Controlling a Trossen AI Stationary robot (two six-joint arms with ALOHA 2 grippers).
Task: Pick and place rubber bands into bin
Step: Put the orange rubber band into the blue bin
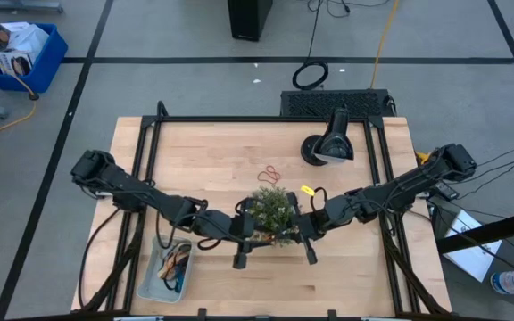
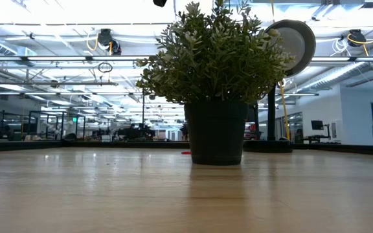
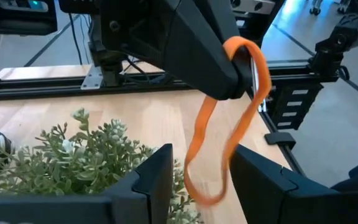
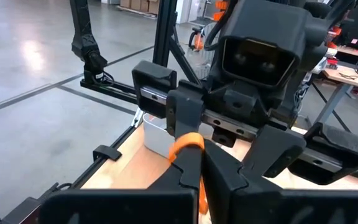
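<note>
My left gripper will take hold of the orange rubber band by its dangling lower bend [image 3: 204, 193] next, and then it will carry the band to the bin.
An orange rubber band [image 3: 229, 124] hangs as a long loop from my right gripper [image 4: 199, 158], which is shut on it above the potted plant [image 1: 273, 212] at mid-table. My left gripper [image 3: 202, 154] faces it, open, with one finger on either side of the band's lower part; I cannot tell whether it touches the band. A loose red rubber band [image 1: 269, 174] lies flat on the table beyond the plant. The pale bin [image 1: 147, 278] stands at the near left with bands in it. My right gripper pinches the orange band's upper end [image 3: 246, 55] between its two shut fingers, reaching in level from the table's right side. The band hangs slack below the fingers, clear of the table, and its lower bend [image 3: 204, 194] dangles between my left gripper's fingers.
A black round-headed stand [image 1: 328, 144] is at the far right of the table, with a small yellow piece [image 1: 308, 190] near the plant. Off the table are a deep-blue bin with paper [image 1: 20, 53] and a black cable coil [image 1: 310, 75].
</note>
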